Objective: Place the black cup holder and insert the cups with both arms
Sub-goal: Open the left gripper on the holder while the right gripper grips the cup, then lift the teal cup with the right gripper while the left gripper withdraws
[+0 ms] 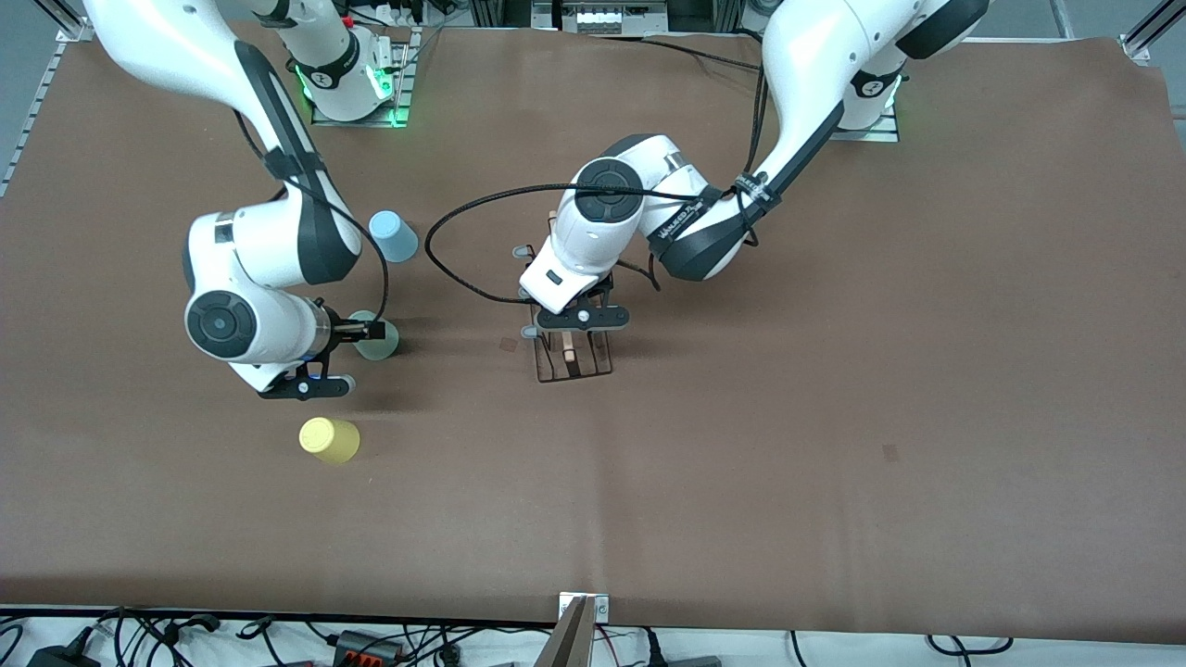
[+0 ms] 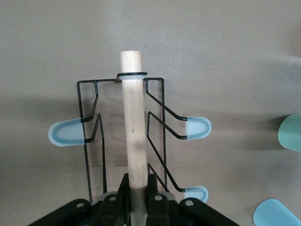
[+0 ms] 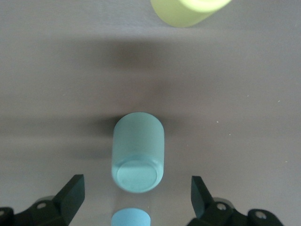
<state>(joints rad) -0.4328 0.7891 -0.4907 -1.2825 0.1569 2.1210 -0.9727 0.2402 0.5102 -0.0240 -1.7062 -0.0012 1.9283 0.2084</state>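
The fingers of the right gripper stop above the cup and would miss it if they closed now, so the gripper should lower before it closes on the pale green cup (image 1: 380, 343) (image 3: 138, 153).
The black cup holder (image 1: 574, 359) stands upright at the middle of the table. My left gripper (image 1: 567, 335) comes down on it from above and is shut on its light wooden rod (image 2: 133, 117). Pegs with pale blue tips (image 2: 197, 127) stick out on both sides of the wire frame. My right gripper (image 3: 138, 188) is open, low over the table toward the right arm's end, its fingers (image 3: 70, 195) spread on either side of the pale green cup (image 3: 138, 153) without touching it. The light blue cup (image 1: 394, 236) stands farther from the front camera than the green one (image 1: 384, 343), and the yellow cup (image 1: 329, 440) nearer.
A black cable (image 1: 463, 241) loops from the left arm down near the table between the blue cup and the holder. Both arm bases stand at the table's edge farthest from the front camera. Loose cables and plugs (image 1: 371, 644) lie off the table's nearest edge.
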